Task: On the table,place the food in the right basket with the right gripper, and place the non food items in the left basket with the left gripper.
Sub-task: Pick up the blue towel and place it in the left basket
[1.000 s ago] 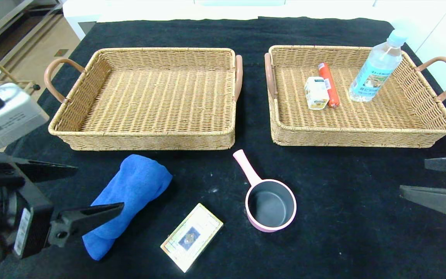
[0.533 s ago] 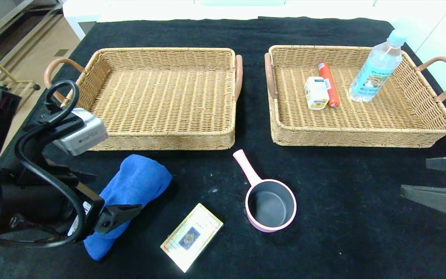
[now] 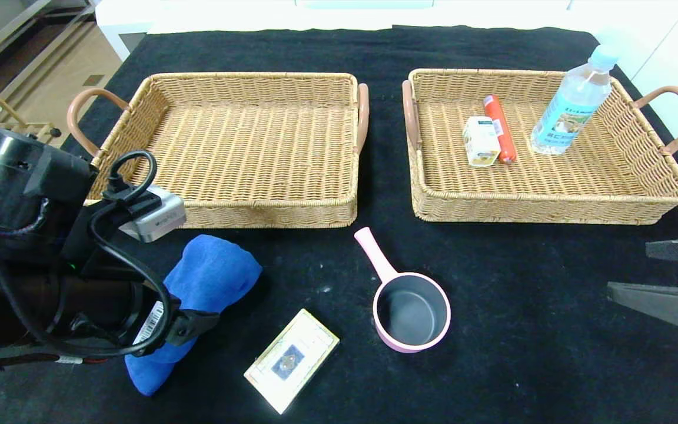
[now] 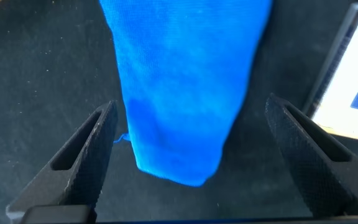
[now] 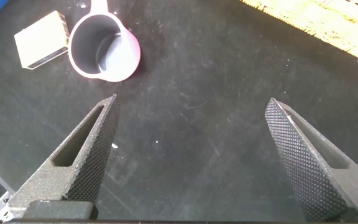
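The left gripper will grab the blue towel by its narrow tapered end next, because the towel's broad end spreads as wide as the gripper's open fingers.
A rolled blue towel lies on the black table in front of the left basket. My left gripper is open and hangs over the towel's near end; in the left wrist view the towel lies between the spread fingers, untouched. A pink saucepan and a flat card box lie near the table's middle front. My right gripper is open and empty at the right edge. The right basket holds a small carton, a red sausage and a water bottle.
The left basket holds nothing. The right wrist view shows bare black cloth under the right gripper, with the saucepan, the box and a corner of the right basket farther off. The box's edge shows beside the towel.
My left arm has swung in from the left edge and come down over the towel's near end, fingers still open. The right arm and all objects have stayed put.
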You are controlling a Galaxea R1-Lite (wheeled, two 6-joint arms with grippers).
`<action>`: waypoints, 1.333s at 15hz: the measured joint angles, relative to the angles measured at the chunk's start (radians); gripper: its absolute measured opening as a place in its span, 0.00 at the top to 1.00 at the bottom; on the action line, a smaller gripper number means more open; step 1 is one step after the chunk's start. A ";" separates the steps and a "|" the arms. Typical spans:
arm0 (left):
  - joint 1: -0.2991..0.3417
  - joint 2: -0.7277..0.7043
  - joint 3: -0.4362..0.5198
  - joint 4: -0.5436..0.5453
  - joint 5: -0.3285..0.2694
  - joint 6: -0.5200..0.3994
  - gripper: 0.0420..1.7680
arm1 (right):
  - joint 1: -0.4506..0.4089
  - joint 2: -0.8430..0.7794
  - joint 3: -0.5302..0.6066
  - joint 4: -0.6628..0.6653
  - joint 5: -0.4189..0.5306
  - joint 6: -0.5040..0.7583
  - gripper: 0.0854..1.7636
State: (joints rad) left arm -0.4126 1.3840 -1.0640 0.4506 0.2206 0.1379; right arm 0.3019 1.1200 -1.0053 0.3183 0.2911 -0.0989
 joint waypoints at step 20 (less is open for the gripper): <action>0.043 0.118 0.008 -0.050 -0.009 -0.002 0.57 | -0.006 0.010 0.002 -0.001 -0.001 0.000 0.03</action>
State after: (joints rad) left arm -0.3694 1.5023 -1.0560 0.4011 0.2117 0.1362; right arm 0.2957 1.1300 -1.0034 0.3170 0.2900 -0.0985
